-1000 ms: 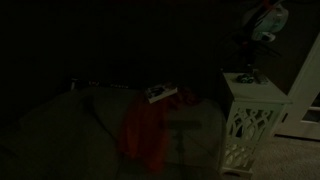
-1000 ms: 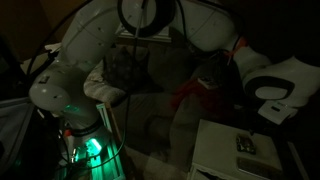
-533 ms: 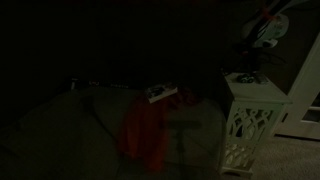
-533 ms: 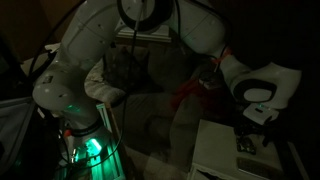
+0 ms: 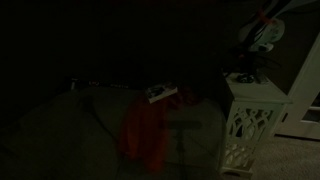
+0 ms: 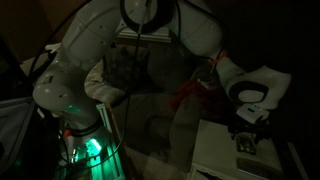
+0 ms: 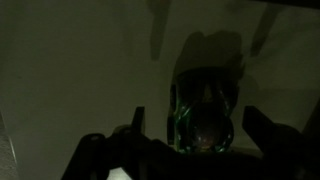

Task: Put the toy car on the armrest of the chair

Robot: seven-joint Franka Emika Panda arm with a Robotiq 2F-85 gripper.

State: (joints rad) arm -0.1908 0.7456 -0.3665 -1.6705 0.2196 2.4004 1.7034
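Note:
The robot's fingers are too high, well apart from their shadows, so the gripper needs to go lower first and then close on the toy car (image 5: 244, 78) (image 7: 203, 115).
The scene is very dark. The toy car (image 7: 203, 115) is dark with green trim and sits on top of the white side table (image 6: 212, 152). It shows faintly in an exterior view (image 6: 246, 146). My gripper (image 7: 200, 128) is open, with one finger (image 7: 137, 121) on each side of the car, not closed on it. In both exterior views the gripper (image 6: 247, 128) (image 5: 248, 68) hangs just above the table top (image 5: 250, 84). The chair (image 5: 90, 125) lies beside the table; I cannot make out its armrest.
A red cloth (image 5: 143, 135) (image 6: 196, 94) lies on the chair seat. A small pale flat object (image 5: 160, 93) rests at the chair's back. The side table has lattice sides (image 5: 243, 135). The robot base (image 6: 85, 145) glows green.
My gripper has come down toward the side table top and now sits low over the toy car. The car, the cloth and the chair have not moved.

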